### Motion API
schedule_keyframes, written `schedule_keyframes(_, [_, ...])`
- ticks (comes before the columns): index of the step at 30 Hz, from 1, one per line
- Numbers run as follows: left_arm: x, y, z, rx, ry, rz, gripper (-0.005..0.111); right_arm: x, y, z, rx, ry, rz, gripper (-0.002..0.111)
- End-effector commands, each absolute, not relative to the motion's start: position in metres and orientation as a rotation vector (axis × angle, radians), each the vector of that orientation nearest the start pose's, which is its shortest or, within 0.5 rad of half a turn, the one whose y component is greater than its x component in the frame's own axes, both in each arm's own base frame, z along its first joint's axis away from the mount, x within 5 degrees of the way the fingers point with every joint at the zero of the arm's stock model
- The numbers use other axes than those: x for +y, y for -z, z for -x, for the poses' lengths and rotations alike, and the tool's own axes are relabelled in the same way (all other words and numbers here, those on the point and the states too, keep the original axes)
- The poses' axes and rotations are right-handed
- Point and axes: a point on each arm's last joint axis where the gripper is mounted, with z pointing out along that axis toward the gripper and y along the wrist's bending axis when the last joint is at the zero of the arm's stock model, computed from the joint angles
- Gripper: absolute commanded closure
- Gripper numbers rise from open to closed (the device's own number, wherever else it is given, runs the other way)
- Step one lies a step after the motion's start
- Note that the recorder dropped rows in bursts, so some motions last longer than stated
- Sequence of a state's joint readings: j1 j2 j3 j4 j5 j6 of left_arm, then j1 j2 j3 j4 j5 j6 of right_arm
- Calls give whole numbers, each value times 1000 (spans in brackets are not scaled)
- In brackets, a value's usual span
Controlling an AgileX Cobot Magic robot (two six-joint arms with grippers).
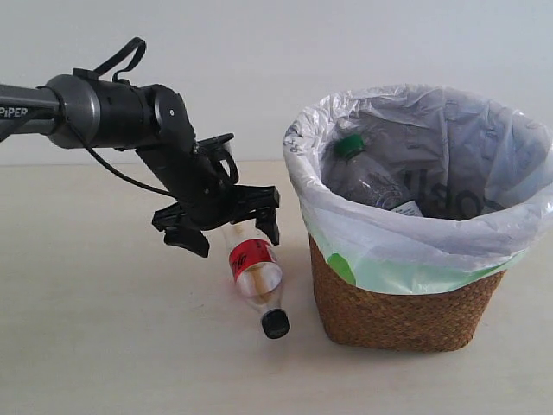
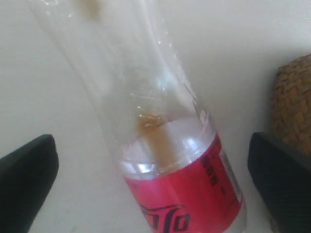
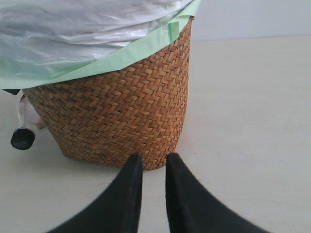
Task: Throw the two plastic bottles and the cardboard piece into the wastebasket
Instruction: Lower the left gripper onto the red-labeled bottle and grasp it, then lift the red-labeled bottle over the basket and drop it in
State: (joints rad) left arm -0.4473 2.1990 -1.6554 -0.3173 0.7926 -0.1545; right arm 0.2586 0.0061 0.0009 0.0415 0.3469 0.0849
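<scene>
I need to throw the red-label bottle into the wastebasket, so my left gripper should grab it by its clear body (image 2: 160,141) beside the red label.
The red-label bottle (image 1: 253,264) lies on the table left of the wastebasket (image 1: 399,304), its black cap (image 1: 276,323) pointing to the front. My left gripper (image 1: 232,235) hovers open over its base end, one finger on each side and neither touching it. In the left wrist view the red-label bottle (image 2: 180,194) fills the space between the wide-apart fingers of the left gripper (image 2: 153,179). The green-cap bottle (image 1: 367,173) rests inside the wastebasket. My right gripper (image 3: 154,162) is shut and empty, held back above the table away from the wastebasket (image 3: 116,111). The cardboard piece is out of view.
A white and green plastic bag (image 1: 415,251) folds over the basket's rim. The bottle's black cap (image 3: 23,138) peeks out beside the basket in the right wrist view. A pale wall stands behind the beige table (image 1: 104,346).
</scene>
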Motion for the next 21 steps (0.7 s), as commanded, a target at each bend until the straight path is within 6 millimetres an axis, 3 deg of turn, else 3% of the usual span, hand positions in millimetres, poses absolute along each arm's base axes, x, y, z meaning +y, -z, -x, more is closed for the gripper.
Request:
schedule_keyframes(1, [-223, -138, -412, 2884, 517, -95, -1, 15, -182, -51, 1830, -280, 139, 95])
schedule_keyframes(5, [-224, -135, -416, 2860, 519, -76, 1, 15, -182, -51, 1830, -280, 139, 95])
schedule_keyframes(9, [-223, -135, -417, 2853, 514, -21, 34, 15, -182, -51, 1830, -280, 139, 95])
schedule_keyframes(10, [-223, -135, -418, 2843, 514, -18, 48, 15, -182, -51, 1830, -280, 139, 95])
schedule_keyframes(15, [-221, -134, -417, 2867, 504, -22, 59, 15, -182, -51, 1828, -278, 141, 95])
schedule_keyframes(17, [-215, -133, -416, 2897, 481, -61, 84, 15, -182, -51, 1828, -278, 141, 95])
schedule_keyframes(18, [-210, -133, -415, 2926, 468, -93, 102, 15, -182, -51, 1828, -278, 141, 95])
schedule_keyframes(21, [-197, -136, -414, 2988, 441, -99, 103, 15, -182, -51, 1828, -280, 139, 95])
